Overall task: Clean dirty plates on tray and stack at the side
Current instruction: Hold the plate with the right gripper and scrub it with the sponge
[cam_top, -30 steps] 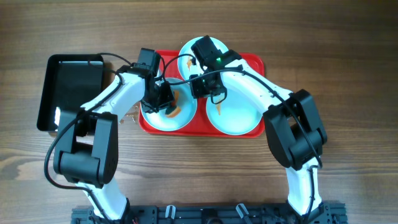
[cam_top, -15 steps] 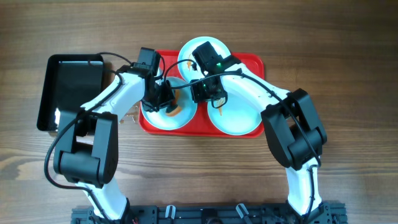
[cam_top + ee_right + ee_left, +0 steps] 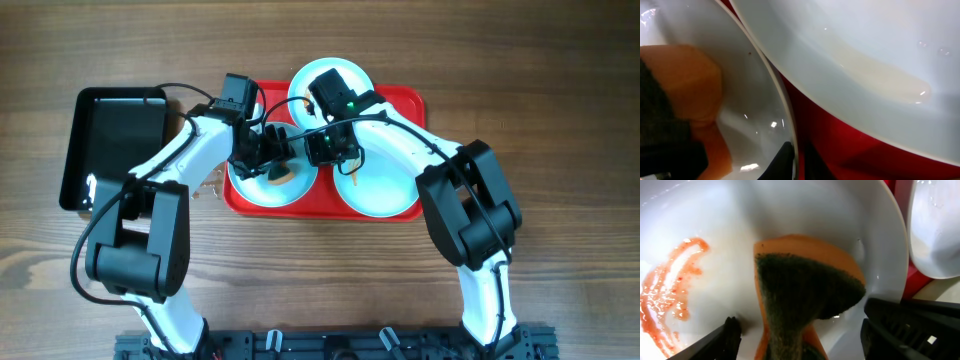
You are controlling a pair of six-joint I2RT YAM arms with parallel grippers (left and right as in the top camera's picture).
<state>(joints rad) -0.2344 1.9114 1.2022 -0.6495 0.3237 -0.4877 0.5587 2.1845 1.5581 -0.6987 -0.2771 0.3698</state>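
Note:
My left gripper's fingers reach down on either side of the sponge's narrow middle near the plate under it. It is now time to close. Closing now would catch the sponge.
Three dirty plates lie on the red tray (image 3: 407, 101): a left plate (image 3: 252, 191), a right plate (image 3: 385, 190) and a far plate (image 3: 312, 78). The left plate (image 3: 715, 235) carries an orange-red smear (image 3: 670, 290). An orange sponge (image 3: 805, 285) with a dark green scouring face rests on it. My left gripper (image 3: 801, 330) stands open around the sponge, its fingers (image 3: 730, 336) apart from it. My right gripper (image 3: 792, 162) is shut on the left plate's rim (image 3: 784, 115), one finger (image 3: 781, 161) inside the rim. In the overhead view both grippers (image 3: 272, 150) (image 3: 320, 150) meet over this plate.
A black rectangular tray (image 3: 110, 140) lies on the wooden table left of the red tray. The right plate (image 3: 865, 60) overhangs the red tray floor (image 3: 840, 145) close beside the pinched rim. Both arms reach in over the red tray from opposite sides.
My left gripper has opened and let go of the sponge, which now rests on the left plate. My right gripper has shifted left and closed on that plate's rim.

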